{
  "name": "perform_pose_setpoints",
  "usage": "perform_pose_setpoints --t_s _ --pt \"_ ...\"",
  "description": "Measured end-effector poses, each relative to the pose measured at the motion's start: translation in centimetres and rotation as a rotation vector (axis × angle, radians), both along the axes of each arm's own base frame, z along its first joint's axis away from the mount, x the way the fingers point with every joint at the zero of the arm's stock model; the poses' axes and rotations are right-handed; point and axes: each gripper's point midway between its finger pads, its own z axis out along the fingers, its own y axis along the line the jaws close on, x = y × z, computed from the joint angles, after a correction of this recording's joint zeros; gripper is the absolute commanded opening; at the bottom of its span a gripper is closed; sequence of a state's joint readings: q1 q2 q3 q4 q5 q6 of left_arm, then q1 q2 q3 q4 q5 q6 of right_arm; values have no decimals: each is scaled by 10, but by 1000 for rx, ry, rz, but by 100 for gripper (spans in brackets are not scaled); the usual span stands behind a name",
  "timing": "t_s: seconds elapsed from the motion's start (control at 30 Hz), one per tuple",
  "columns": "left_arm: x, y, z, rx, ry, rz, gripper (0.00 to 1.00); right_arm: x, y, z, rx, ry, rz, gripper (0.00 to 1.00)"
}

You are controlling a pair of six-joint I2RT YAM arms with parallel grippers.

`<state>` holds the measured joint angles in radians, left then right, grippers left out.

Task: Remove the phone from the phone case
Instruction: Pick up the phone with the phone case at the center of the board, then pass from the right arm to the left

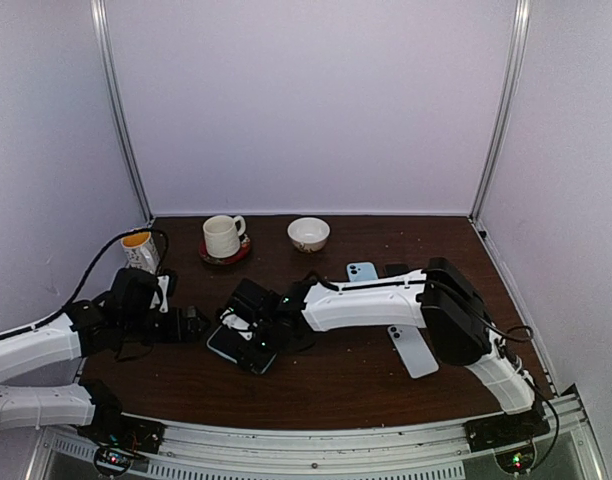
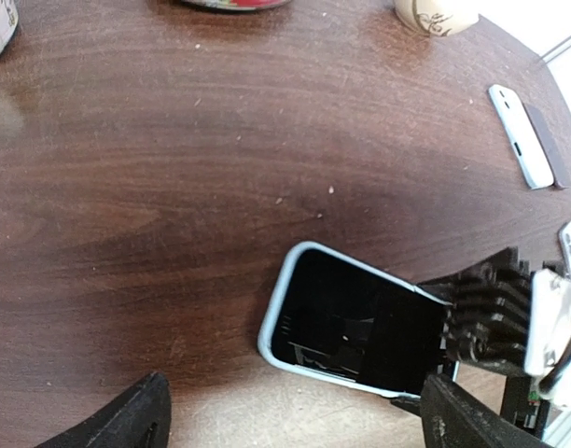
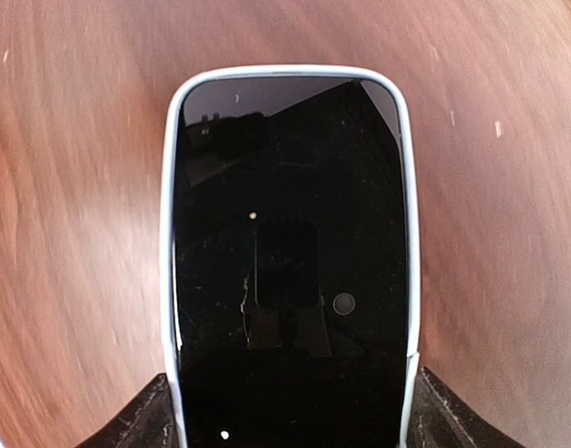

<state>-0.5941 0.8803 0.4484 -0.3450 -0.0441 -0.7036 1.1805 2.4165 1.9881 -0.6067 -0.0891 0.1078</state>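
Note:
My right gripper, tight on both long sides, would lift the cased phone.
A phone with a black screen sits in a pale blue case, low over the table at centre left. My right gripper is shut on the case's long sides. In the right wrist view its fingertips flank the cased phone. My left gripper is open just left of the phone's free end. In the left wrist view the cased phone lies ahead of the left gripper and between its spread jaws, untouched. The right gripper holds its far end.
A white mug on a red coaster, a small bowl and a yellow-rimmed cup stand at the back. A pale blue phone or case and a white one lie to the right, by the right arm.

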Motion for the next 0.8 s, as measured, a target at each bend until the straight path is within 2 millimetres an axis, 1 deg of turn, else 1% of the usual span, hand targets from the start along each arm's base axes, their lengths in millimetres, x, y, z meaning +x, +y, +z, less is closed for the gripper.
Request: perform_pose_setpoints --t_s 0.07,0.23,0.33,0.43,0.53,0.67,0.8 --pt "0 -1 5 0 1 -5 96 -5 -12 0 -12 3 2 51" --pt "-2 -7 26 -28 -4 -37 96 -15 -41 3 -40 2 -2 48" --pt "-3 -16 42 -56 -5 -80 96 -18 -57 12 -43 -12 -6 47" --pt "-5 -24 58 -80 -12 -128 96 -19 -66 26 -26 -38 -12 46" --pt "-7 -31 77 -103 -30 -173 96 -17 -73 46 2 -79 -17 46" --pt "-9 -39 97 -130 -45 -224 89 -14 -82 71 42 -132 -28 45" --pt "-11 -47 113 -156 -43 -263 85 -14 -93 95 75 -182 -29 46"
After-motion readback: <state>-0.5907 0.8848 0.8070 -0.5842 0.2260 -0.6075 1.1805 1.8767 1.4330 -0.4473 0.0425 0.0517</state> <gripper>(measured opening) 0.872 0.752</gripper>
